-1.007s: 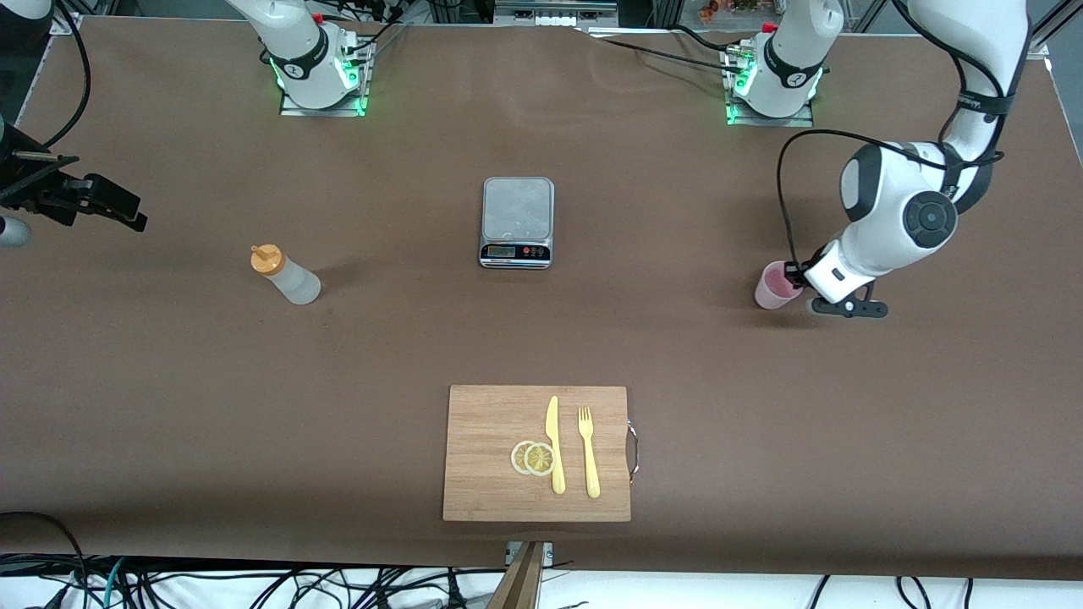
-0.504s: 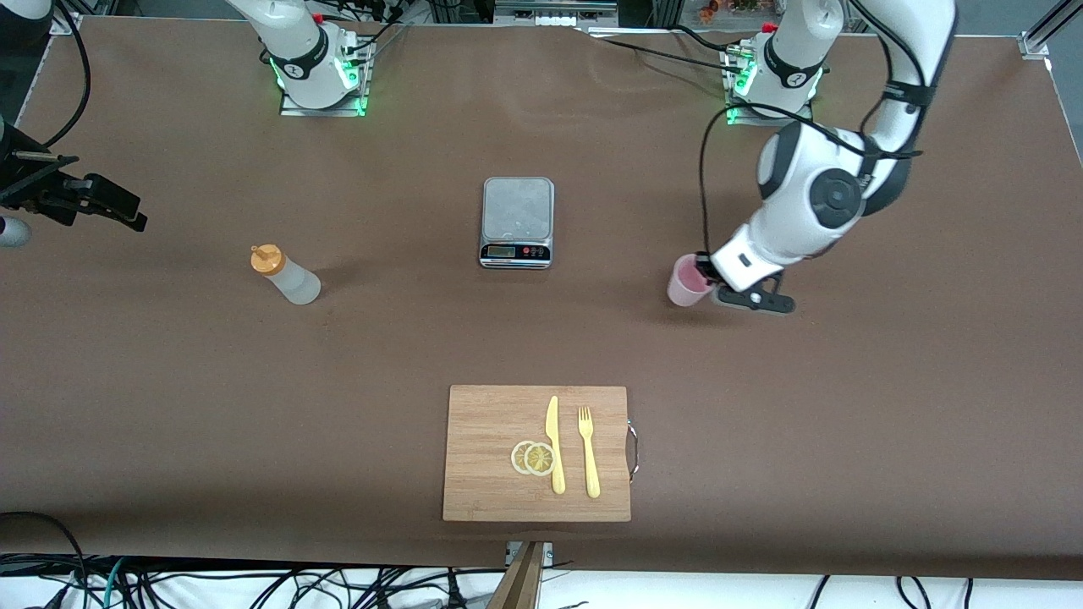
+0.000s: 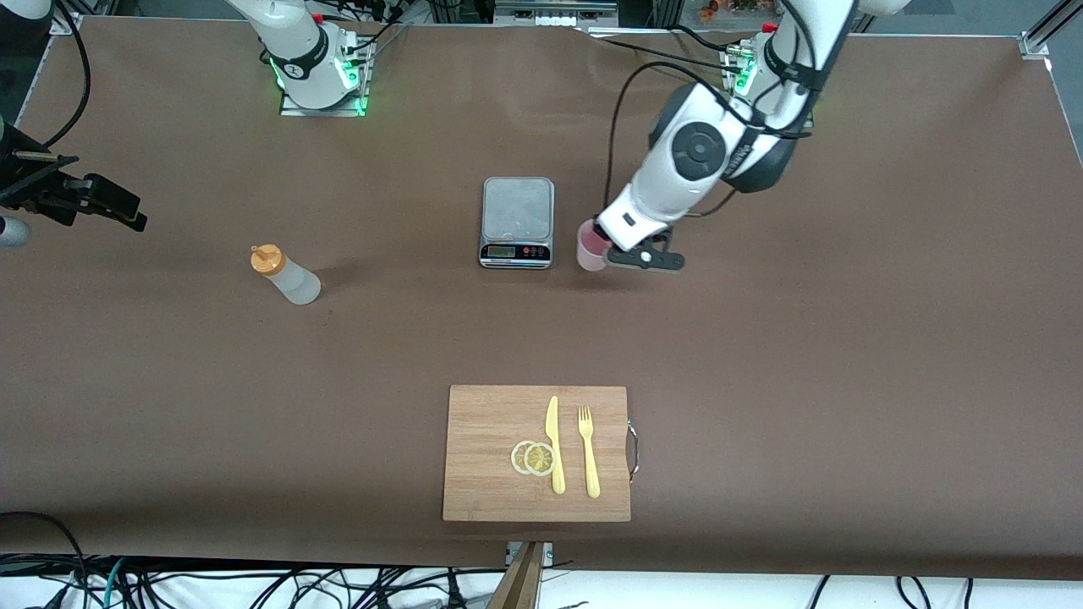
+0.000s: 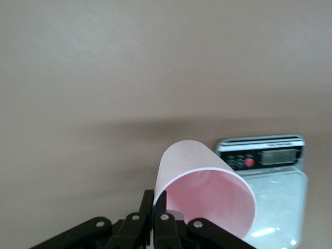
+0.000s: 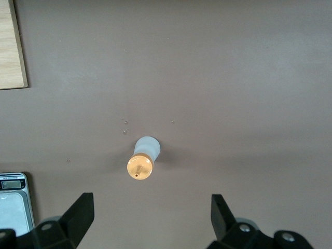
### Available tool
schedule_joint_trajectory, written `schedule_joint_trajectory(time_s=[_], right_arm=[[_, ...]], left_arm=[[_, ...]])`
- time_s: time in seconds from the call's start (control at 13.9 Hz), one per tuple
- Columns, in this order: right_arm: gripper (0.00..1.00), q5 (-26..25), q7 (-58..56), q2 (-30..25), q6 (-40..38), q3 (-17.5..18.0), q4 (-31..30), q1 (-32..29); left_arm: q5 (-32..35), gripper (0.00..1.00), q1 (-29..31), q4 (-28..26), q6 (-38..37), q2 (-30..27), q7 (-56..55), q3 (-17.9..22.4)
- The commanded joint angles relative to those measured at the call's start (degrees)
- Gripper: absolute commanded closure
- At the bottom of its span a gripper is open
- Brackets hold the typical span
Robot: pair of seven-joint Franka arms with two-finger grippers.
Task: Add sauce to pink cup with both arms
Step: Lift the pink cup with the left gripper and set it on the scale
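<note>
The pink cup's base (image 3: 590, 263) hangs outside the scale's plate (image 3: 519, 210), so it is too early to open. My left gripper moves the cup over the plate first.
My left gripper (image 3: 602, 246) is shut on the rim of the pink cup (image 3: 590, 248), one finger inside and one outside. It holds the cup just over the table, close beside the scale (image 3: 518, 222). In the left wrist view the cup (image 4: 202, 187) tilts at my left gripper (image 4: 158, 196), with the scale (image 4: 270, 155) next to it. The sauce bottle (image 3: 286, 276), whitish with an orange cap, stands toward the right arm's end. My right gripper (image 3: 118, 210) waits open, up over the table at that end. In its wrist view the bottle (image 5: 142, 160) lies below my right gripper (image 5: 153, 207).
A wooden cutting board (image 3: 486, 431) lies near the front edge, carrying a yellow knife (image 3: 554, 444), a yellow fork (image 3: 589, 452) and two lemon slices (image 3: 533, 458). Its corner (image 5: 10, 46) shows in the right wrist view. Brown table surface (image 3: 804, 381) surrounds everything.
The left arm has carried the pink cup from its own end of the table to just beside the scale. The right arm and the bottle have not moved.
</note>
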Motion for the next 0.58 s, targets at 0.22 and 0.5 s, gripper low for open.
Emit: schedule_joint_trajectory(time_s=[0.22, 0.5], right_arm=[[0.0, 0.77, -0.81, -0.55, -0.39, -0.33, -0.45, 0.15], [0.0, 0.77, -0.81, -0.55, -0.39, -0.33, -0.45, 0.15]], left_arm=[[-3.42, 1.0, -4.54, 7.1, -1.62, 5.92, -9.73, -2.45], [-5.62, 1.0, -7.09, 7.11, -1.62, 6.81, -10.62, -3.34]])
